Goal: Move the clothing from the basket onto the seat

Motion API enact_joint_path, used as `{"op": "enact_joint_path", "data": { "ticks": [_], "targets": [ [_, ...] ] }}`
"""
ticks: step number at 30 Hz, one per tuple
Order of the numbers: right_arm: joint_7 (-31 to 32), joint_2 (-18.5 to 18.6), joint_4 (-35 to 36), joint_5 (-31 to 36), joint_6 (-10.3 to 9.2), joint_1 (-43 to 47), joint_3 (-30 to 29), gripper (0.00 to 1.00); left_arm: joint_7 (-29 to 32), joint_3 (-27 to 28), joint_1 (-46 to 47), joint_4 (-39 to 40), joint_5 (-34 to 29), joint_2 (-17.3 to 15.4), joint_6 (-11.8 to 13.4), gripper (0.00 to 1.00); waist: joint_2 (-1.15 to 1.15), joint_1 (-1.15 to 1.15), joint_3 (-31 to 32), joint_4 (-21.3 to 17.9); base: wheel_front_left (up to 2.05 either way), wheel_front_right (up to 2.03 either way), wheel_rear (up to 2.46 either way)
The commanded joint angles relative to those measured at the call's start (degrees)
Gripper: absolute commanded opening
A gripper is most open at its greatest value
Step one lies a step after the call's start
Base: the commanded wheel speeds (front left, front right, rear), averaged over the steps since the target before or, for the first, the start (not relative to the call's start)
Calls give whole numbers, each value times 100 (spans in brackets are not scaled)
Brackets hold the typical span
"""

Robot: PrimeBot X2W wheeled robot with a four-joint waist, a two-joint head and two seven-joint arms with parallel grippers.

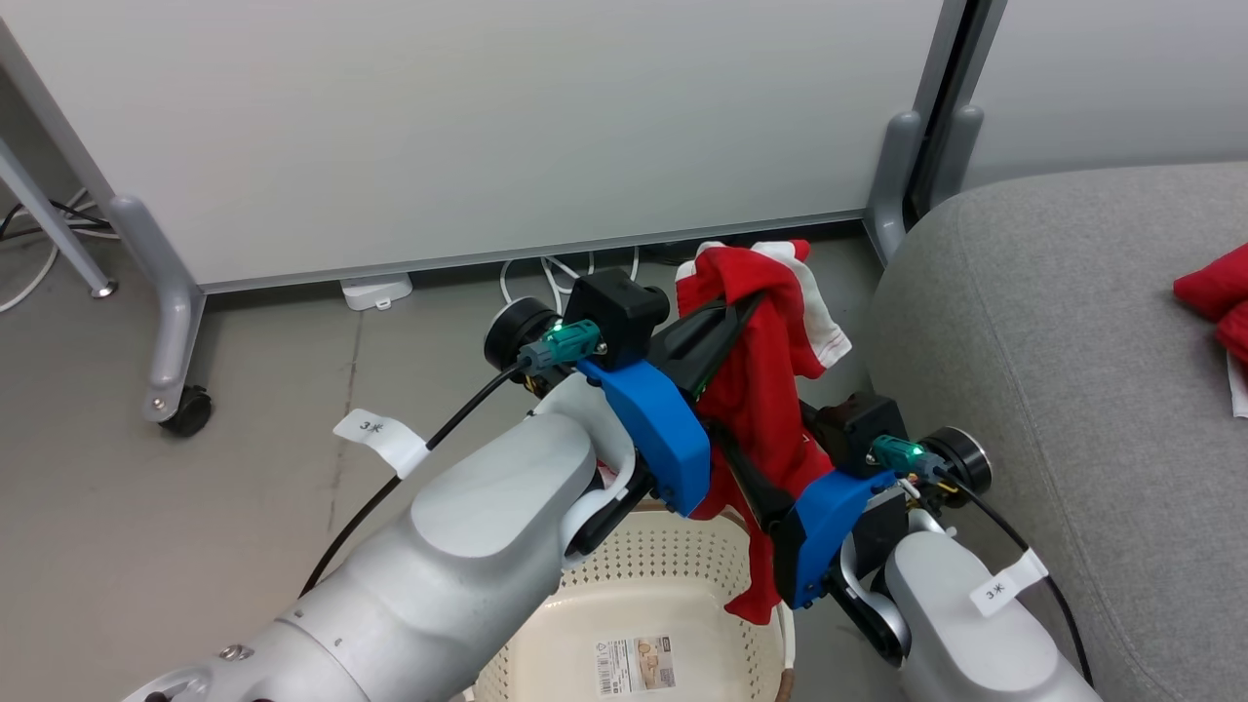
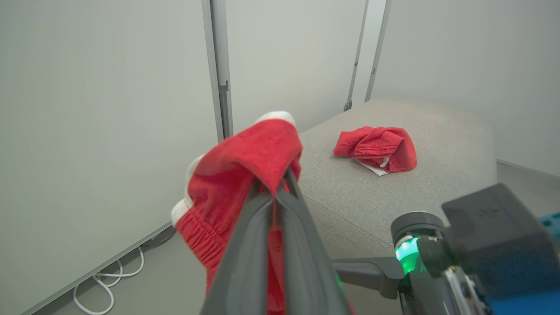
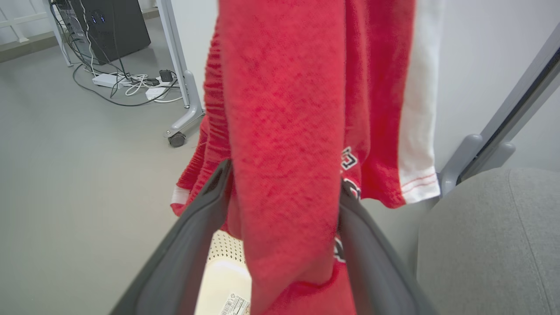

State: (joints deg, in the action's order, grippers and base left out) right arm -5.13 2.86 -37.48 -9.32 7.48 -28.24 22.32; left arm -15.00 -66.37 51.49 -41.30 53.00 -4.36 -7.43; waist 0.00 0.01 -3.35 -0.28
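I should next use my right gripper to grab the red garment by its hanging fold, and then I will move the garment over onto the seat.
A red garment with white trim, the clothing, hangs in the air above the cream basket, whose labelled floor shows bare. My left gripper is shut on the cloth's upper fold, seen closely in the left wrist view. Lower down, my right gripper stands open with the hanging fabric filling the gap between its fingers. A second red garment lies crumpled on the grey seat, at the right edge of the head view.
The seat stands just right of the basket. White partition panels on grey wheeled feet close off the back, with white cables and a power strip on the floor beneath. More cables lie to the left.
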Motion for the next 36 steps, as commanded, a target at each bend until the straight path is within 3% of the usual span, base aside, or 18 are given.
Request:
{"op": "enact_joint_path", "data": {
  "ticks": [1,2,3,4,5,21,24,25,26,36],
  "targets": [
    [-41,5,-145,-55,2,-169,86,100,-27,-12,90,-1,40,1,-4,0,0,-1,5,-3,0,0,0],
    [-44,5,-235,-92,3,-217,134,100,-27,-18,94,-4,43,3,-4,0,0,-1,12,-3,0,0,0],
    [-69,5,-308,-130,2,-271,171,53,-27,-19,96,-5,37,5,-4,0,0,-1,18,-3,0,0,0],
    [-69,5,-308,-130,2,-271,171,53,-27,-19,96,-5,37,5,-4,0,0,-1,18,-3,0,0,0],
    [-104,5,-373,-159,2,-317,212,2,-27,-24,91,-5,37,6,-4,0,0,-1,27,-3,0,0,0],
    [-339,5,-955,-521,2,-507,588,0,-28,23,-39,-33,73,-47,-4,0,0,-1,156,-86,0,0,0],
    [-350,5,-1016,-563,3,-524,616,0,-28,35,-53,-47,46,-51,-4,47,0,-1,166,-98,0,0,0],
    [-357,5,-1032,-562,3,-530,620,0,-28,39,-56,-49,36,-48,-4,80,0,-1,169,-100,0,0,0],
    [-367,5,-1049,-574,3,-532,624,0,-28,45,-60,-52,33,-47,-4,100,0,-1,173,-102,0,0,0],
    [-444,5,-1162,-639,2,-563,664,0,-27,-9,-113,-149,84,-35,-4,100,0,-1,219,-98,0,0,0]
  ]
}}
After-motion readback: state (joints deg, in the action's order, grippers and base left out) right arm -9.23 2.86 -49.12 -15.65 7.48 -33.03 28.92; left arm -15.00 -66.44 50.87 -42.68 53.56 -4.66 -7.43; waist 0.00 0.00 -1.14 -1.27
